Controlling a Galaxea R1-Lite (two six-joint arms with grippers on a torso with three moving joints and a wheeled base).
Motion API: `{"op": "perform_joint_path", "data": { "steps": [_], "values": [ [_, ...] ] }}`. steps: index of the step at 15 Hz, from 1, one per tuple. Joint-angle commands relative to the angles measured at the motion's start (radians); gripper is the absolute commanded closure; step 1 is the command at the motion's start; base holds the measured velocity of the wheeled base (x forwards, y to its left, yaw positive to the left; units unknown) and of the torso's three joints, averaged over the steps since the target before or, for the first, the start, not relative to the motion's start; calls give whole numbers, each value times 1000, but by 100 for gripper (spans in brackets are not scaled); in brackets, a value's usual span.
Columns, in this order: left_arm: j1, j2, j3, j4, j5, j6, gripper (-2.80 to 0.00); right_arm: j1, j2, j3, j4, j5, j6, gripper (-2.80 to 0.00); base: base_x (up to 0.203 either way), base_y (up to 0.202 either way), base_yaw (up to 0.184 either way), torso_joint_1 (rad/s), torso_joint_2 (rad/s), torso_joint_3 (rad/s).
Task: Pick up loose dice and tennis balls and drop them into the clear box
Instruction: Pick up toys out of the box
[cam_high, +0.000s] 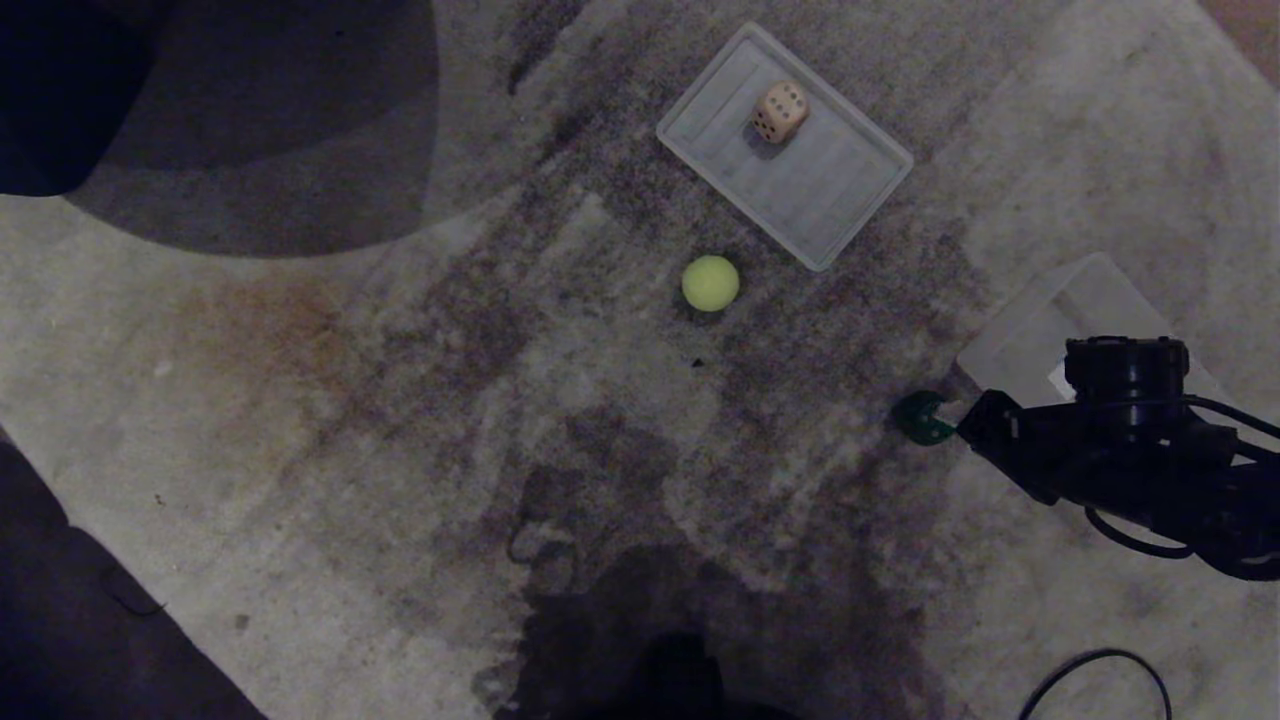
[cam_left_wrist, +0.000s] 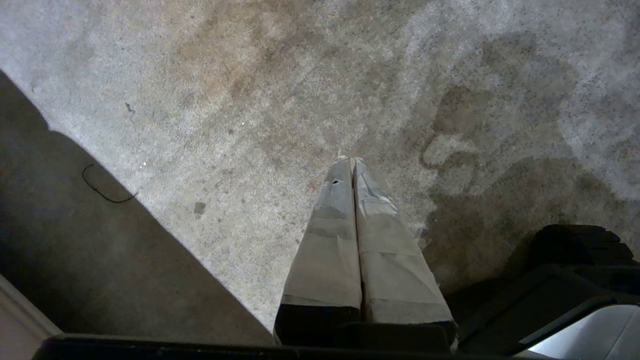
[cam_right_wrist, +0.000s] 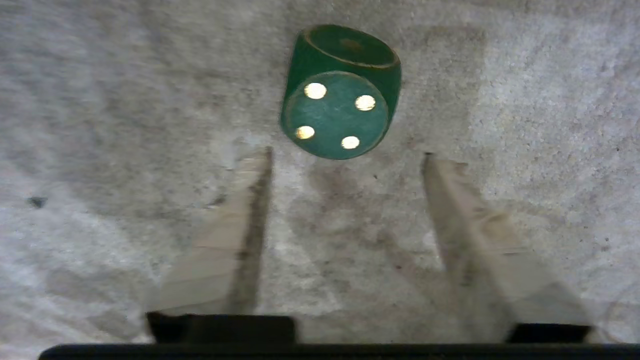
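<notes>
My right gripper needs to grab the green die (cam_high: 922, 417) next, by the sides on either side of its pale pips. It should then drop the die into the clear box (cam_high: 1040, 320).
A dark green die (cam_right_wrist: 342, 95) with four pale pips facing the camera lies on the carpet just beyond the fingertips of my right gripper (cam_right_wrist: 347, 152), which is open with nothing between its fingers. In the head view this green die (cam_high: 922, 417) sits at the tip of my right arm (cam_high: 1100, 450). A tennis ball (cam_high: 711, 283) rests on the carpet near the middle. A tan die (cam_high: 780, 110) sits on a flat ribbed clear panel (cam_high: 840, 200) at the back. The clear box (cam_high: 1040, 320) stands at the right, partly hidden behind my right arm. My left gripper (cam_left_wrist: 350, 160) is shut and empty over bare carpet.
The floor is a stained grey carpet. A dark rounded shape (cam_high: 200, 100) fills the back left corner. A black cable (cam_high: 1100, 670) loops at the front right. Dark parts of the robot (cam_left_wrist: 575, 270) show beside the left gripper.
</notes>
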Motion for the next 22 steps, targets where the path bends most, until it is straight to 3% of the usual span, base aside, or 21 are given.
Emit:
{"op": "perform_joint_path", "data": {
  "steps": [1,4,15,16,22],
  "values": [
    [0,1,2,-1,0,0,0,0,52,-23,-5,-6,9,-280,0,0,0,0,0,0],
    [0,1,2,-1,0,0,0,1,85,-56,-5,1,62,-280,0,0,0,0,0,0],
    [0,1,2,-1,0,0,0,-3,206,-193,-9,-34,67,-280,0,0,0,0,0,0],
    [0,1,2,-1,0,0,0,-1,213,-195,-9,-34,67,0,0,0,0,0,0,0],
    [0,1,2,-1,0,0,0,15,213,-197,-5,-34,83,0,0,0,0,0,0,0]
  ]
}}
